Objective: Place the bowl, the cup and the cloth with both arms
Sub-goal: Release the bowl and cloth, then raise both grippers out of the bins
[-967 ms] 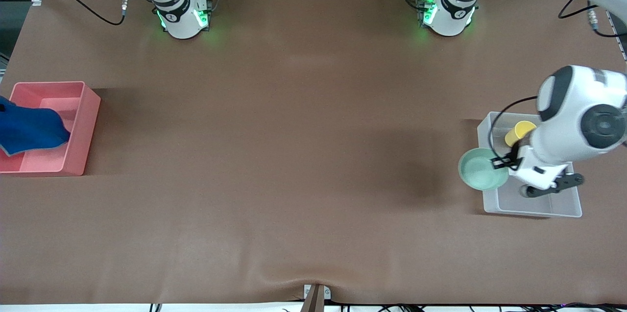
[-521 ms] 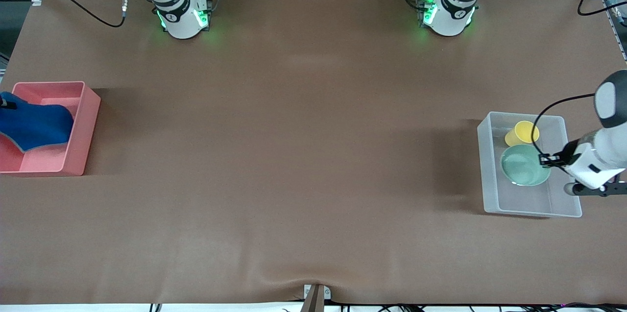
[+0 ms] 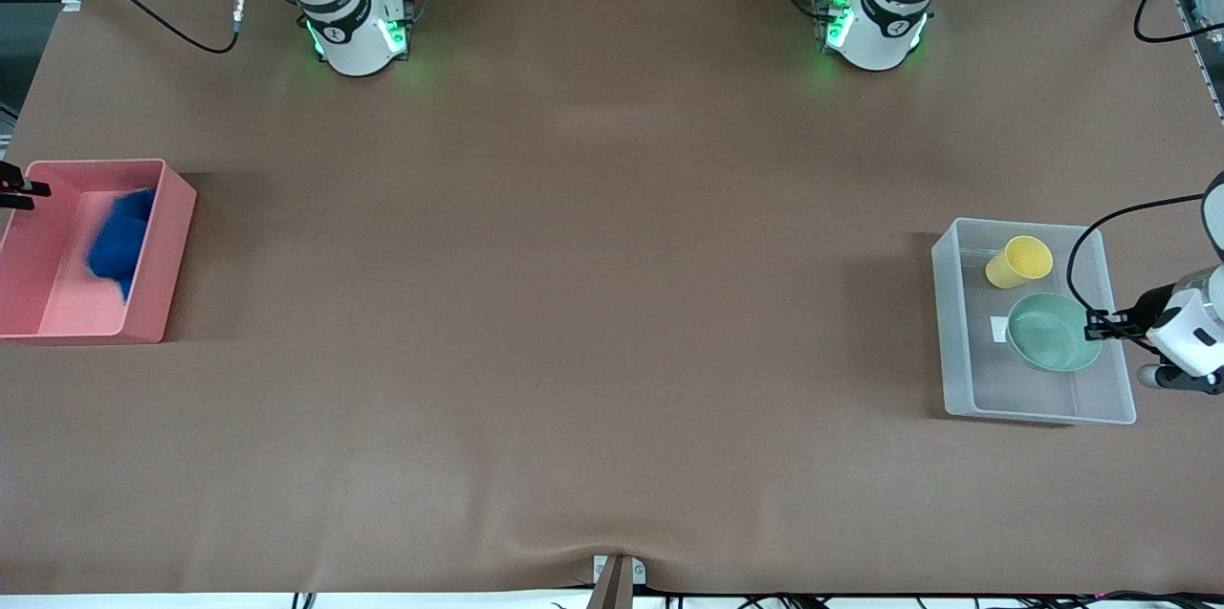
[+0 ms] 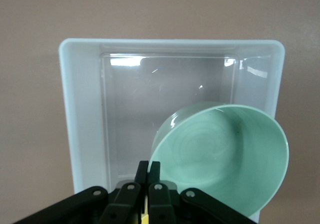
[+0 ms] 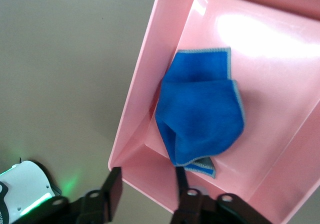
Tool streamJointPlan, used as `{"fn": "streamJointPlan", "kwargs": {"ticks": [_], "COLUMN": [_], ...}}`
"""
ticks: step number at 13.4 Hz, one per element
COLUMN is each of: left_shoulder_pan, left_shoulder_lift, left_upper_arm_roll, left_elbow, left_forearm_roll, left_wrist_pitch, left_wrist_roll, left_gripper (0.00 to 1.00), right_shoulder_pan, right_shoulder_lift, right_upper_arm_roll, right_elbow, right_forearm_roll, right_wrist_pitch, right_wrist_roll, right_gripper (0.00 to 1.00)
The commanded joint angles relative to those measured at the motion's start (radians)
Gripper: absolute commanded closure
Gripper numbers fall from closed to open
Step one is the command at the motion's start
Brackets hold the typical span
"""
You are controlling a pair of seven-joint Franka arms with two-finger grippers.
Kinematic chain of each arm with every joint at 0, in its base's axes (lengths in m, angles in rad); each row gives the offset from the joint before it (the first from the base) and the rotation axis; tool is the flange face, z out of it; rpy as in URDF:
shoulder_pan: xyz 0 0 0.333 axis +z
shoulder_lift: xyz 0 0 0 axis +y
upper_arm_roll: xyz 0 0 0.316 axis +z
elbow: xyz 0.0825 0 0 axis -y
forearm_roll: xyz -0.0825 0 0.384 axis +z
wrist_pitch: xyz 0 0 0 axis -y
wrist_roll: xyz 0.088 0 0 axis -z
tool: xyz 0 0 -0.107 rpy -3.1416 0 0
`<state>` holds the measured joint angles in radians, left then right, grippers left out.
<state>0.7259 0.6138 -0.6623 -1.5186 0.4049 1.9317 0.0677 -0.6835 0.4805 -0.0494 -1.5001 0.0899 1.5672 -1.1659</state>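
I should keep my left gripper closed on the bowl and lower it about 7 cm toward the clear bin's bottom before letting go, because the bowl's edge covers the bin's side rim in the wrist view.
The mint-green bowl hangs tilted inside the clear bin, held by its rim in my left gripper. In the left wrist view the shut gripper pinches the rim of the bowl over the bin. The yellow cup leans in the same bin, farther from the front camera than the bowl. The blue cloth lies crumpled in the pink bin. My right gripper is open and empty above that bin's rim; the right wrist view shows the gripper above the cloth.
The pink bin stands at the right arm's end of the brown table, the clear bin at the left arm's end. The two green-lit arm bases stand along the table's far edge.
My left gripper carried the bowl from the clear bin's edge to inside it. My right gripper opened and let go of the cloth, which dropped into the pink bin.
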Motion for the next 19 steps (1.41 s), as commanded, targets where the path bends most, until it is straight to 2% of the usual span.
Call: {"fn": "streamJointPlan", "kwargs": {"ticks": [1, 7, 8, 10, 11, 15, 19], "left_shoulder_pan": [-0.002, -0.017, -0.026, -0.034, -0.031, -0.023, -0.026], "left_shoulder_lift": [0.056, 0.116, 0.122, 0.121, 0.115, 0.014, -0.164], "left_upper_arm_roll": [0.0, 0.041, 0.05, 0.055, 0.055, 0.046, 0.032], "left_elbow": [0.021, 0.018, 0.018, 0.02, 0.02, 0.017, 0.017], "left_forearm_roll": [0.023, 0.023, 0.023, 0.022, 0.022, 0.006, -0.141], "left_wrist_pitch": [0.022, 0.082, 0.087, 0.089, 0.089, 0.055, -0.066], "left_wrist_roll": [0.009, -0.011, -0.011, -0.012, -0.012, -0.005, -0.006], "left_gripper": [1.0, 1.0, 0.85, 0.32, 0.0, 0.0, 0.0], "right_shoulder_pan": [0.039, 0.195, 0.223, 0.283, 0.314, 0.416, 0.537], "right_shoulder_lift": [-0.034, -0.086, -0.097, -0.129, -0.141, -0.201, -0.296], "right_upper_arm_roll": [0.013, 0.013, 0.013, 0.011, 0.011, 0.013, 0.01], "right_elbow": [0.015, 0.027, 0.026, 0.018, 0.018, 0.017, 0.004], "right_forearm_roll": [0.008, 0.01, 0.01, 0.008, 0.008, 0.01, 0.004], "right_wrist_pitch": [-0.01, -0.025, -0.027, -0.03, -0.035, -0.044, -0.058], "right_wrist_roll": [0.011, 0.164, 0.201, 0.297, 0.334, 0.474, 0.769], "right_gripper": [0.0, 0.0, 0.0, 0.0, 0.0, 0.0, 0.0]}}
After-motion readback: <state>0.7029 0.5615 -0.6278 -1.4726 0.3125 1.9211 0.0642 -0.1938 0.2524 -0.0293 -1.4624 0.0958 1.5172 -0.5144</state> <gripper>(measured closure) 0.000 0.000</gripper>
